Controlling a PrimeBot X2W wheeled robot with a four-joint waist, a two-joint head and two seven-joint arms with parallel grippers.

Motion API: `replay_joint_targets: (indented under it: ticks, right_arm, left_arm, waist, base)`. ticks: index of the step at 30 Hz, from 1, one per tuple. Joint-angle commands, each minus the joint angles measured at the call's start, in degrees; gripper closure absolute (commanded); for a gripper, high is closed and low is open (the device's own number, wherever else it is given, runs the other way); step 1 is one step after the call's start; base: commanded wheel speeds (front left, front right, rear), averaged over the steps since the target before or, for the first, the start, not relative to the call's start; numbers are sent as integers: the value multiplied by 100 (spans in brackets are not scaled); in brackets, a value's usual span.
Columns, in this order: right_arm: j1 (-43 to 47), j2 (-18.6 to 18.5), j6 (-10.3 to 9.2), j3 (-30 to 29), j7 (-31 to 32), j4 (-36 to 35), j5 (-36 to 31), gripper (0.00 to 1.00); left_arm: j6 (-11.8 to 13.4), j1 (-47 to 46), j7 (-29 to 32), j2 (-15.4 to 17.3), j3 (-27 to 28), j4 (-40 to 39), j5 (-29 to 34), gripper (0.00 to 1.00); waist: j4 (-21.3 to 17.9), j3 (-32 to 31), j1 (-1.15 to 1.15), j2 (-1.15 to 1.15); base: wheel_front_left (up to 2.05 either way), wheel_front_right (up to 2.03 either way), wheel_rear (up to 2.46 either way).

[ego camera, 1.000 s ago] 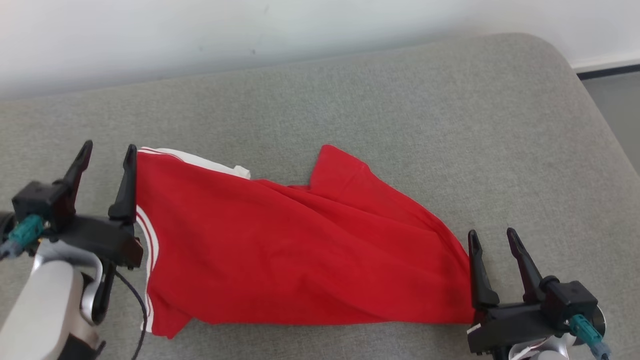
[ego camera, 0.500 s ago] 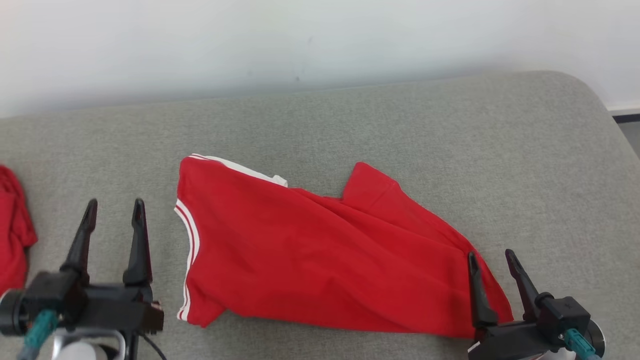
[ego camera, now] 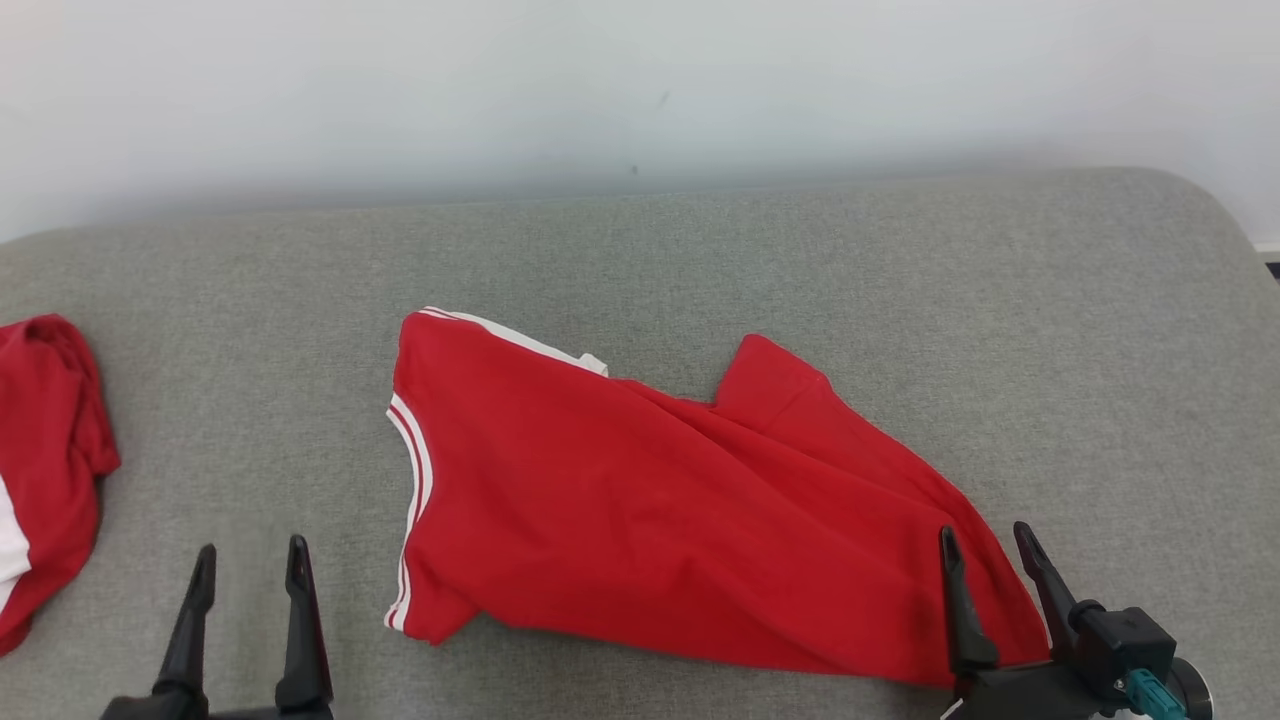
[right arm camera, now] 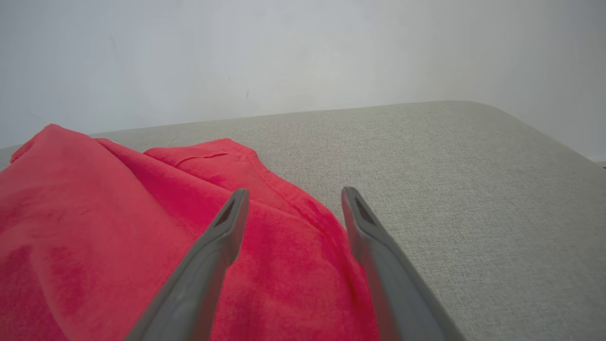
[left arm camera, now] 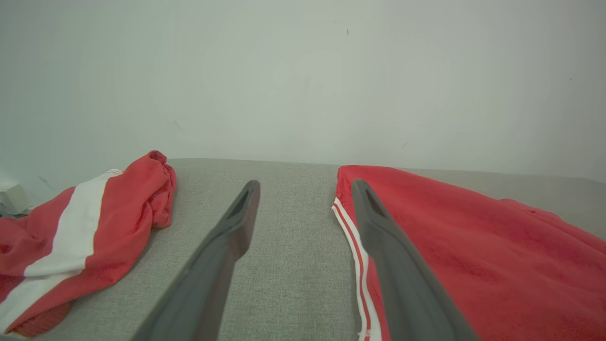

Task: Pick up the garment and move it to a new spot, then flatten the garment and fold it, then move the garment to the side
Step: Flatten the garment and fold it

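Note:
The right gripper next grabs the red shirt by its seamed plain edge (ego camera: 993, 562) (right arm camera: 326, 227) to shift that end outward as part of flattening the shirt for folding.
The garment (ego camera: 650, 520) is a red shirt with white stripes along its left edge, lying spread and partly doubled over in the middle of the grey cushion (ego camera: 700, 250). My left gripper (ego camera: 252, 548) is open at the lower left, a short way left of the striped edge, with nothing in it. In the left wrist view the left gripper (left arm camera: 306, 185) points along that striped edge of the garment (left arm camera: 473, 246). My right gripper (ego camera: 984, 532) is open over the garment's near right corner. In the right wrist view the right gripper (right arm camera: 296, 192) has red cloth (right arm camera: 118, 213) beneath its fingers.
A second red and white garment (ego camera: 45, 450) lies crumpled at the cushion's far left, also seen as the crumpled garment (left arm camera: 94, 222) in the left wrist view. A pale wall (ego camera: 640, 90) rises behind the cushion. The cushion's rounded right end (ego camera: 1230, 260) drops off.
The head camera has shifted, bringing the second garment into view. My left gripper has drawn back from the garment's striped edge, toward me. The right gripper stays at the right corner.

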Motion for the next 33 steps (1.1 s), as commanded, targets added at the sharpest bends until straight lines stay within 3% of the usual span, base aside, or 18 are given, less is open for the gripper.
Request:
replay_joint_targets:
  ticks: [1,8,25,26,27,28,33]
  right_arm:
    - [38,9,-13,-15,-9,11,-62,0]
    - [-220,8,-13,-120,-9,334,-277,0]
    - [-1805,-581,-13,31,337,2990,-193,0]
    - [-1826,-572,-13,77,324,3079,-129,17]
    - [-1841,-566,-13,133,319,3161,-70,73]
    - [-1855,-573,-13,201,311,3227,-17,100]
    - [-1959,-623,-13,450,202,3341,148,100]
  left_arm:
    - [21,110,-11,-34,4,0,5,0]
    - [10,135,-11,-67,-90,48,46,0]
    - [87,87,-11,-69,-400,140,-129,0]
    - [90,103,-11,-69,-403,146,-132,0]
    - [90,116,-11,-69,-402,145,-133,0]
    - [84,126,-11,-69,-403,147,-138,0]
    - [76,134,-11,-69,-447,180,-121,0]
  waist:
    - [28,-15,0,0]
    - [105,-7,0,0]
    - [300,71,0,0]
    - [304,71,0,0]
    - [304,72,0,0]
    - [302,72,0,0]
    - [266,64,0,0]
  base:
    - [0,0,0]
    - [0,0,0]
    - [0,0,0]
    - [0,0,0]
    - [0,0,0]
    - [0,0,0]
    - [0,0,0]
